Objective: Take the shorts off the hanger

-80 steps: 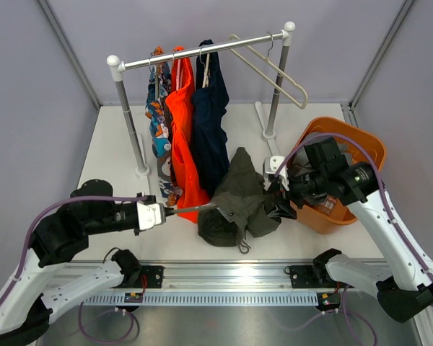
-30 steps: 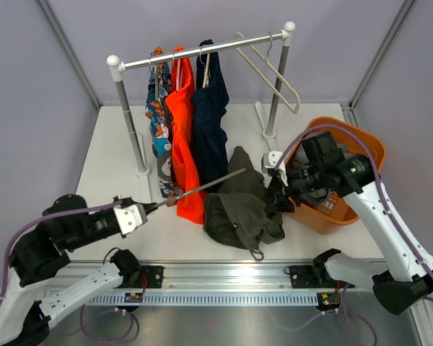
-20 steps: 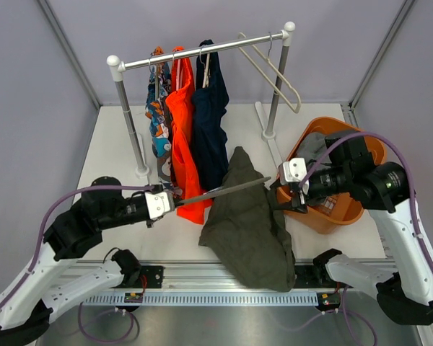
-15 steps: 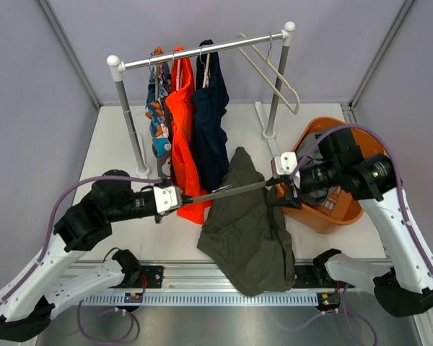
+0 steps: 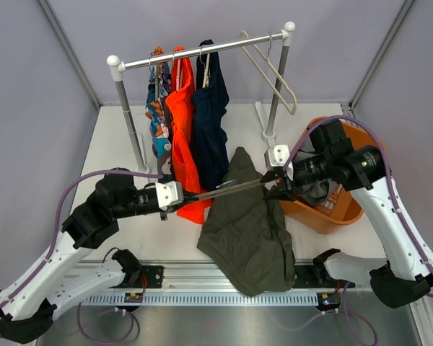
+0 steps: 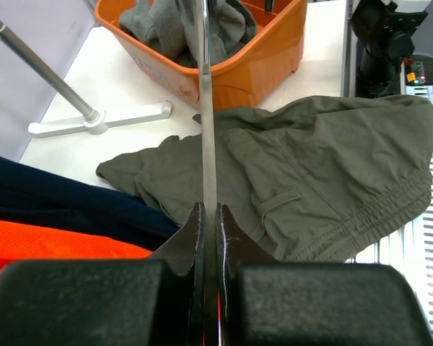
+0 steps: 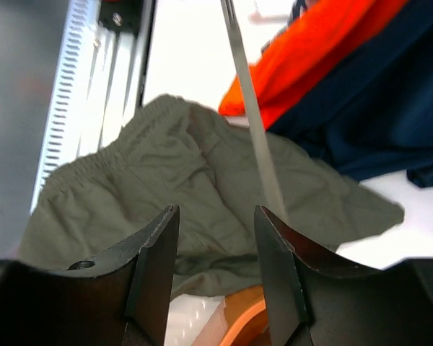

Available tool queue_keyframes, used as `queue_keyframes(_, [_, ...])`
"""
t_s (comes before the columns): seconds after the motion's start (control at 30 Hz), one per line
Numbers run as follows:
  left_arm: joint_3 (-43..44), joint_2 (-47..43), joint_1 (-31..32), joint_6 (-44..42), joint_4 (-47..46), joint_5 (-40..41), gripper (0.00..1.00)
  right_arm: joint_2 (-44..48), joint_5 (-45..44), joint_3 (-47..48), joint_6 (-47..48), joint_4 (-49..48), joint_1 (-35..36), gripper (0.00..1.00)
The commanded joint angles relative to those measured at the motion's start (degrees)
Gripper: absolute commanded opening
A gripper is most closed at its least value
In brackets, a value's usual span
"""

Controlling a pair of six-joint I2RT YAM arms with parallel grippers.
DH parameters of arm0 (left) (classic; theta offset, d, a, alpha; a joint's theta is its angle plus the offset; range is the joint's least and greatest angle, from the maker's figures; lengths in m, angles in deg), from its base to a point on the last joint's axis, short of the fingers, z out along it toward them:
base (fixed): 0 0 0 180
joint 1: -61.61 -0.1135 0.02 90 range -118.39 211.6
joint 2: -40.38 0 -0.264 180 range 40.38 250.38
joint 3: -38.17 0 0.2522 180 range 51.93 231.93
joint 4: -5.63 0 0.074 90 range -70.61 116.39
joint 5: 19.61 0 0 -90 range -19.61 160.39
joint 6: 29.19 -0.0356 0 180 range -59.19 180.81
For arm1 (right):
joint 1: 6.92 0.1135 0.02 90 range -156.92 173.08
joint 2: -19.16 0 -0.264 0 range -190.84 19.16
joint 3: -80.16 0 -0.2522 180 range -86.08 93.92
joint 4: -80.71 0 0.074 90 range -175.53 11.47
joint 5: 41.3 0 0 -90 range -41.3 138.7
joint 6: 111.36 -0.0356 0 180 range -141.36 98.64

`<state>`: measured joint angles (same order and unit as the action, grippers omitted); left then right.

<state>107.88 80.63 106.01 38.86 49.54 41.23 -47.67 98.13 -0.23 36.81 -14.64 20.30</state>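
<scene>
I need to grab the grey hanger bar by its far end (image 5: 261, 183) (image 7: 276, 205) next with my right gripper, so its hook stays free to hang on the rack.
The dark olive-green shorts (image 5: 249, 231) lie spread flat on the table, reaching down to the near rail. My left gripper (image 5: 179, 198) is shut on one end of a thin grey hanger bar (image 5: 224, 189), which runs above the shorts' upper part toward my right gripper (image 5: 271, 186). The right gripper is open and empty, with the bar's far end beside its finger. The mid-grey shorts (image 5: 319, 191) lie in the orange basket (image 5: 325, 216). The left wrist view shows the bar (image 6: 209, 137), the olive shorts (image 6: 310, 180) and the basket (image 6: 267, 65). The right wrist view shows the shorts (image 7: 144, 187) and the bar (image 7: 252, 130).
A clothes rack (image 5: 202, 50) stands at the back with patterned (image 5: 157, 108), bright orange (image 5: 182, 137) and navy (image 5: 209, 122) pairs hanging on it. A bare cream hanger (image 5: 274, 72) hangs at its right end. The arms' mounting rail (image 5: 166, 277) runs along the near edge.
The bunched olive shorts dropped open and now lie spread toward the near rail. My right gripper let go of them. My left arm swung the hanger bar across toward the right gripper.
</scene>
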Motion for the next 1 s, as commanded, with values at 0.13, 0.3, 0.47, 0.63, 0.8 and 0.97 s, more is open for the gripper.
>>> queue_keyframes(0.13, [-0.9,0.3,-2.5,0.8,-4.7,-7.3,0.0,2.7,1.7,3.3,-6.6,-6.5,0.5,0.6])
queue_keyframes(0.3, [-0.8,0.5,-2.7,1.3,-5.6,-8.4,0.0,0.0,-3.7,-0.8,-5.1,-7.2,0.5,0.67])
queue_keyframes(0.47, [-0.6,0.4,-2.7,1.7,-6.0,-8.8,0.0,-1.6,-6.4,-2.8,-5.2,-8.0,0.6,0.59])
queue_keyframes(0.63, [-1.8,0.4,-2.9,3.4,-8.9,-6.7,0.0,-2.6,-5.3,-1.6,-3.5,-5.4,0.6,0.11])
queue_keyframes(0.8, [-3.3,0.4,-2.9,8.6,-15.0,2.3,0.33,-0.2,-5.6,-3.0,-3.2,-3.7,0.5,0.0])
queue_keyframes(0.97, [-1.5,-0.3,-2.8,11.4,-17.1,12.3,0.81,5.2,-6.6,-6.6,-8.2,-4.1,-1.3,0.0])
